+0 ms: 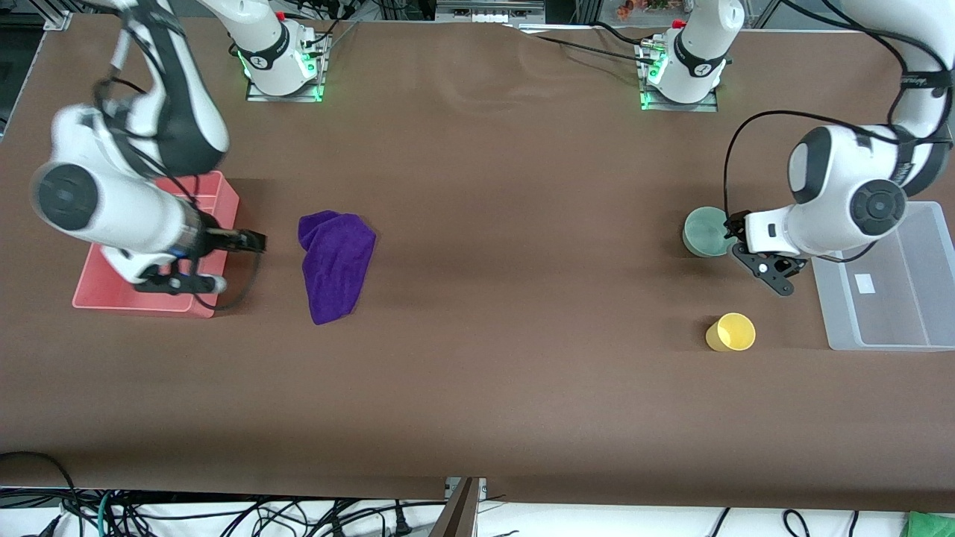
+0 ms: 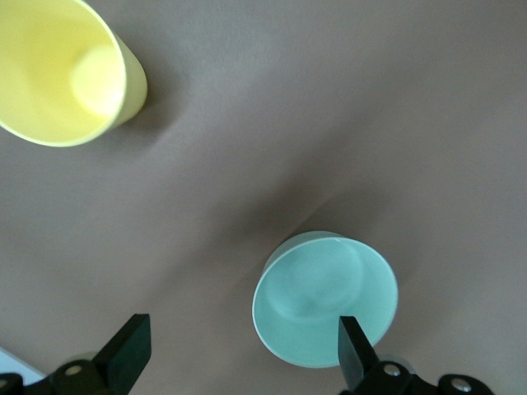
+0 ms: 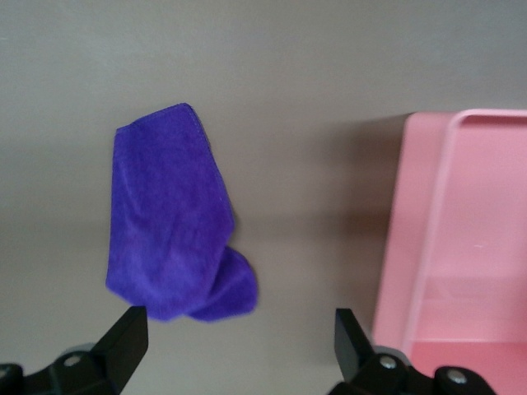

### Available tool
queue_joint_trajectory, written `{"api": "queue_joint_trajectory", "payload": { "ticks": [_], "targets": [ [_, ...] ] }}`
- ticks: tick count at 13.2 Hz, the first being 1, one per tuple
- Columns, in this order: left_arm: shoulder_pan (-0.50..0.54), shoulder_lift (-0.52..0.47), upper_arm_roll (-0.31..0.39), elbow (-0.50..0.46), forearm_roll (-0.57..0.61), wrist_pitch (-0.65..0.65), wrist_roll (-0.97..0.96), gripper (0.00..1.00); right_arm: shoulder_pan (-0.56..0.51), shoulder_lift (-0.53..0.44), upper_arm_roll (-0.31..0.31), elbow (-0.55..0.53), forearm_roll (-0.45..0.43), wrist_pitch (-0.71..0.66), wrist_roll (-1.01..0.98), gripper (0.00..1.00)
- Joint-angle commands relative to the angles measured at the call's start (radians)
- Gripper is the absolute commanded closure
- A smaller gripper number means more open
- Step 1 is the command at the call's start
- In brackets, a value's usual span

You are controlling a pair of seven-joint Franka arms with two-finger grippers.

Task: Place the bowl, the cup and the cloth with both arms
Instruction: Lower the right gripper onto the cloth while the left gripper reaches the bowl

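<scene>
To place the purple cloth in the pink tray, my right gripper will next grab it by the middle, between its two ends.
The pale green bowl point(image 1: 705, 231) stands upright near the left arm's end of the table. The yellow cup point(image 1: 731, 332) stands upright nearer to the front camera than the bowl. The purple cloth point(image 1: 336, 265) lies crumpled toward the right arm's end. My left gripper point(image 1: 772, 274) is open and empty, low over the table beside the bowl. In the left wrist view one fingertip point(image 2: 354, 346) overlaps the bowl point(image 2: 325, 300), and the cup point(image 2: 62, 70) lies farther off. My right gripper point(image 1: 250, 240) is open and empty between the pink tray and the cloth point(image 3: 169, 218).
A pink tray point(image 1: 216, 186) sits at the right arm's end under that arm; its wall shows in the right wrist view point(image 3: 428, 247). A clear plastic bin point(image 1: 888, 313) sits at the left arm's end, beside the cup and bowl.
</scene>
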State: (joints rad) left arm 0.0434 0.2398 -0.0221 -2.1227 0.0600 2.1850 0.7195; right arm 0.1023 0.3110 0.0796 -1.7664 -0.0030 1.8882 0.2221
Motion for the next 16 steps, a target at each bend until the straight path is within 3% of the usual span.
{"api": "queue_joint_trajectory", "payload": {
  "ticks": [1, 2, 4, 5, 6, 7, 11, 12, 13, 14, 15, 16],
  "targets": [
    [0.013, 0.001, -0.002, -0.144, 0.017, 0.184, 0.028, 0.01, 0.025, 0.025, 0.003, -0.086, -0.005, 0.122, 0.097, 0.00],
    [0.013, 0.021, -0.002, -0.163, 0.017, 0.229, 0.028, 0.01, 0.039, 0.046, 0.003, -0.105, -0.005, 0.158, 0.117, 0.00],
    [0.021, 0.087, -0.002, -0.163, 0.017, 0.243, 0.028, 0.17, 0.065, 0.086, 0.003, -0.146, -0.006, 0.256, 0.155, 0.00],
    [0.023, 0.105, -0.002, -0.163, 0.017, 0.248, 0.028, 0.42, 0.077, 0.106, 0.003, -0.163, -0.006, 0.305, 0.174, 0.00],
    [0.023, 0.108, -0.002, -0.161, 0.017, 0.249, 0.028, 0.84, 0.092, 0.129, 0.003, -0.168, -0.006, 0.337, 0.200, 0.00],
    [0.023, 0.107, -0.002, -0.158, 0.017, 0.249, 0.029, 1.00, 0.109, 0.155, 0.003, -0.170, -0.006, 0.362, 0.223, 0.00],
    [0.024, 0.098, -0.002, -0.149, 0.017, 0.243, 0.081, 1.00, 0.140, 0.215, 0.003, -0.214, -0.006, 0.460, 0.240, 0.00],
    [0.024, 0.092, -0.002, -0.146, 0.017, 0.239, 0.093, 1.00, 0.145, 0.221, 0.003, -0.235, -0.006, 0.497, 0.240, 0.07],
    [0.036, 0.072, -0.001, -0.125, 0.017, 0.222, 0.119, 1.00, 0.145, 0.220, 0.003, -0.260, -0.006, 0.534, 0.240, 0.53],
    [0.053, 0.044, -0.001, -0.091, 0.017, 0.144, 0.158, 1.00, 0.145, 0.220, 0.003, -0.266, -0.006, 0.537, 0.240, 0.92],
    [0.067, 0.033, -0.001, -0.021, 0.017, 0.015, 0.188, 1.00, 0.145, 0.220, 0.003, -0.266, -0.005, 0.534, 0.240, 1.00],
    [0.090, 0.035, 0.001, 0.074, 0.015, -0.134, 0.219, 1.00, 0.145, 0.220, 0.003, -0.266, -0.006, 0.534, 0.240, 1.00]
  ]
}}
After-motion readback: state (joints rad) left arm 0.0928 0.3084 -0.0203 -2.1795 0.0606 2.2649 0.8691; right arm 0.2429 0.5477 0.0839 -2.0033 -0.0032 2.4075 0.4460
